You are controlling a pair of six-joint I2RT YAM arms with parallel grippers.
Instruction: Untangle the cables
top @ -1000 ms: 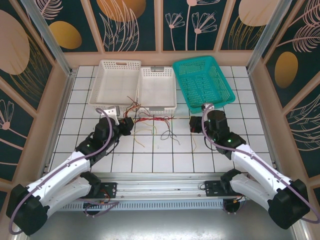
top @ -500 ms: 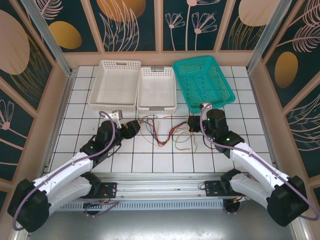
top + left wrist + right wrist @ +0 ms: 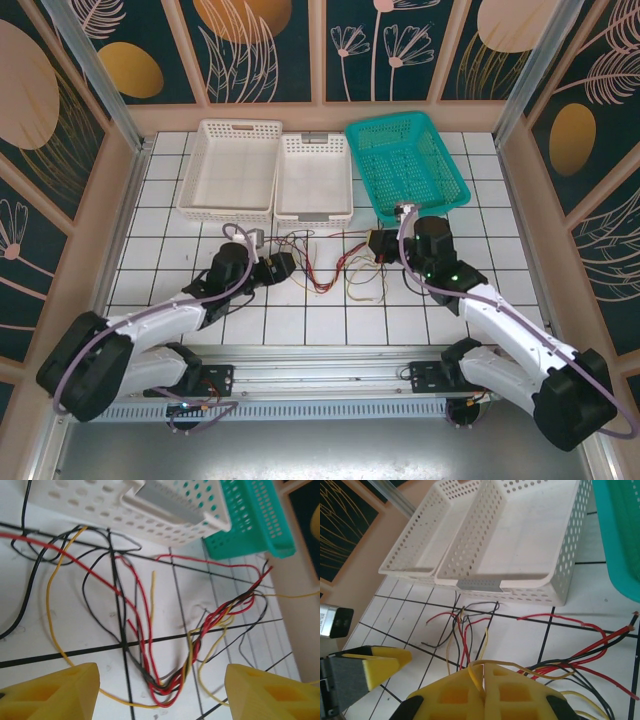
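My left gripper grips the red and black cables at the tangle's end opposite my right gripper next, which leaves the yellow wire free to untangle.
The cables, thin red, yellow and black wires, lie in a loose tangle on the white tiles between the two arms. My left gripper sits at the tangle's left end. In the left wrist view it is open, its yellow fingers wide apart, and a sagging loop of the cables lies on the tile between them, touching neither. My right gripper is at the tangle's right end. In the right wrist view it is shut on a yellow wire, with the other cables spread out beyond it.
Two white baskets and a green basket stand in a row just behind the tangle. The nearer white basket's wall is close above the wires. Open tiles lie in front of the cables.
My left gripper has opened and moved right, closer to the tangle. The wires, stretched between the grippers before, now sag in a loop on the tiles. The right gripper shifted slightly left.
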